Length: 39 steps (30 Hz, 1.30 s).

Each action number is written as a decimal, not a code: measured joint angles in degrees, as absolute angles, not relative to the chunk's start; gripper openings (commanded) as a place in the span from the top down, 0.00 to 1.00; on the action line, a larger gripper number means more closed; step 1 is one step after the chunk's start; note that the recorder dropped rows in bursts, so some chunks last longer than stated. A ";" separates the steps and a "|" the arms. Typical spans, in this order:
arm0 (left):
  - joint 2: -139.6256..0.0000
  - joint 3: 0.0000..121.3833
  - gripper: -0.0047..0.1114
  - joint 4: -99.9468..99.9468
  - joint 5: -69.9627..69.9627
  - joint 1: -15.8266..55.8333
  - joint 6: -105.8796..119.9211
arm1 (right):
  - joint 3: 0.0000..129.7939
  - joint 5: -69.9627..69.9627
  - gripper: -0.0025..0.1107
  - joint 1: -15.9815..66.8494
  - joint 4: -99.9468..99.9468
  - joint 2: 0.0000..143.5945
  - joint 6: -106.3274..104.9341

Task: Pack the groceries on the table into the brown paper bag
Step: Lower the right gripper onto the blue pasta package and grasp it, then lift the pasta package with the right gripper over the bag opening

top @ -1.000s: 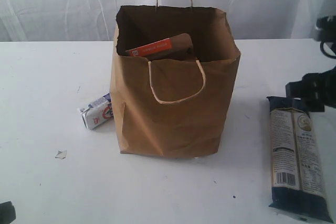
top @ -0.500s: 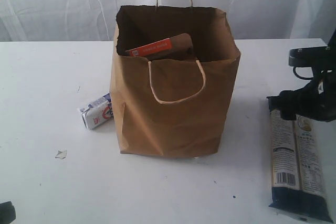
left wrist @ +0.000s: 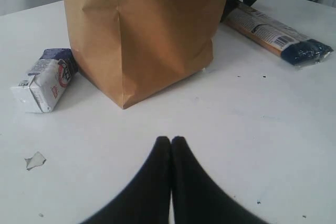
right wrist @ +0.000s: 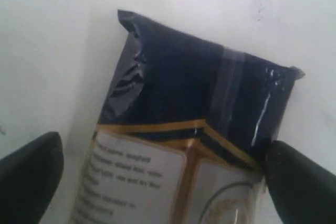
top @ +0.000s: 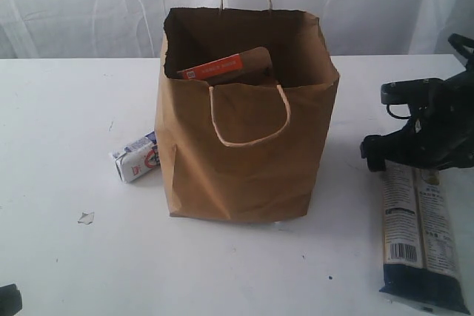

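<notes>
The long packet needs to go into the brown paper bag, so my right gripper should grab it next by its gold-striped dark-blue end [right wrist: 181, 129].
The brown paper bag [top: 244, 146] stands open in the middle of the table [top: 74, 109], with an orange-striped brown pouch [top: 226, 68] leaning inside. A small white-blue carton [top: 137, 157] lies against the bag's left side and also shows in the left wrist view as the carton [left wrist: 44, 77] beside the bag [left wrist: 142, 30]. The long dark-blue packet [top: 418, 234] lies flat at the right. My right gripper [top: 415, 155] hangs open over the packet's far end [right wrist: 194, 87], one finger on each side. My left gripper [left wrist: 170, 141] is shut and empty, high over bare table in front of the bag.
A small torn paper scrap [top: 86, 217] lies on the table left of the bag, and it shows near my left gripper as the scrap [left wrist: 34, 160]. A white curtain [top: 89, 5] backs the table. The packet [left wrist: 278, 32] reaches close to the table's front right edge.
My right gripper has moved left and down onto the far end of the dark-blue packet, and its jaws have stayed open. The left gripper, bag and carton have not moved.
</notes>
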<state>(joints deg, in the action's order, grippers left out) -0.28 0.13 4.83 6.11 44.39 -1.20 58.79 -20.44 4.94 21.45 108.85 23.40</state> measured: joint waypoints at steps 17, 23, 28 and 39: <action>-0.28 0.13 0.96 4.83 6.11 44.39 -1.20 | 63.91 -20.13 0.93 3.55 19.63 115.76 21.00; -0.28 0.13 0.96 4.83 6.11 44.39 -1.20 | 63.53 -20.15 0.98 3.45 19.76 113.66 19.31; -0.28 0.13 0.96 4.83 6.11 44.39 -1.20 | 61.54 -19.59 0.98 3.32 19.50 101.31 17.95; -0.28 0.13 0.96 4.83 6.11 44.39 -1.20 | 61.54 -10.51 0.98 4.03 17.70 73.02 17.43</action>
